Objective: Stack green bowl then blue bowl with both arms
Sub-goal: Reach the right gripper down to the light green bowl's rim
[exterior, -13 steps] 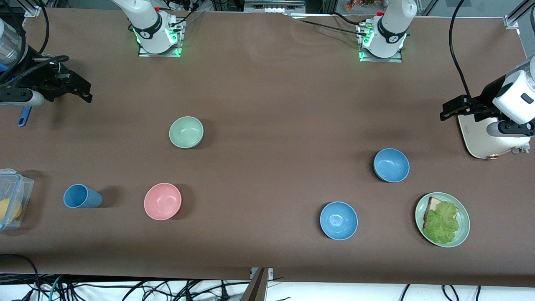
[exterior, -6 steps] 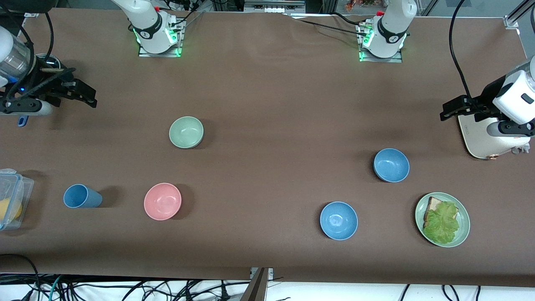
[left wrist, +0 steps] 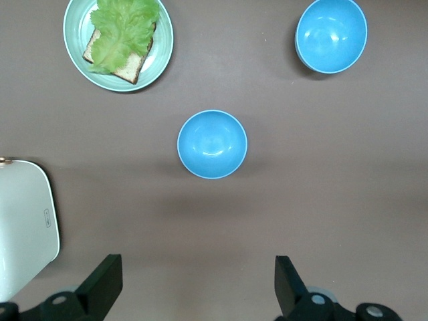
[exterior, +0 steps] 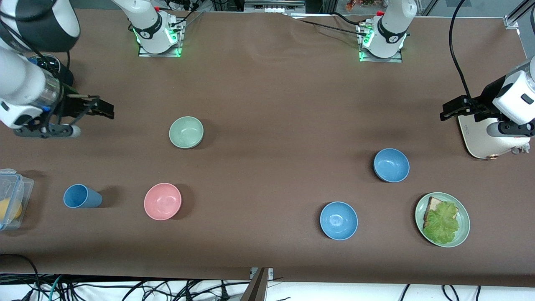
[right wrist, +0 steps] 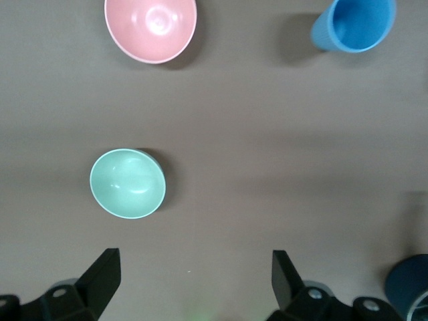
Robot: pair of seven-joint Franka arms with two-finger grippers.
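Observation:
My right gripper needs to stack the pale green bowl (exterior: 186, 133), so it should grab the bowl by its rim (exterior: 199, 125) next.
The pale green bowl (exterior: 186, 132) stands upright and empty on the brown table; it also shows in the right wrist view (right wrist: 127, 183). My right gripper (exterior: 105, 111) (right wrist: 194, 271) is open and empty over bare table, beside the green bowl toward the right arm's end. The muted blue bowl (exterior: 391, 165) stands empty toward the left arm's end; it sits mid-frame in the left wrist view (left wrist: 212, 144). My left gripper (exterior: 447, 112) (left wrist: 198, 274) is open and empty, over the table beside a white appliance, apart from the blue bowl.
A brighter blue bowl (exterior: 338, 220) and a green plate with bread and lettuce (exterior: 463, 217) lie nearer the front camera. A pink bowl (exterior: 162, 201), blue cup (exterior: 81, 196) and clear container (exterior: 12, 196) lie toward the right arm's end. The white appliance (exterior: 480, 140) is under the left wrist.
My right arm has swung in from the table's end, carrying its open gripper closer to the green bowl. The left arm and all bowls have not moved.

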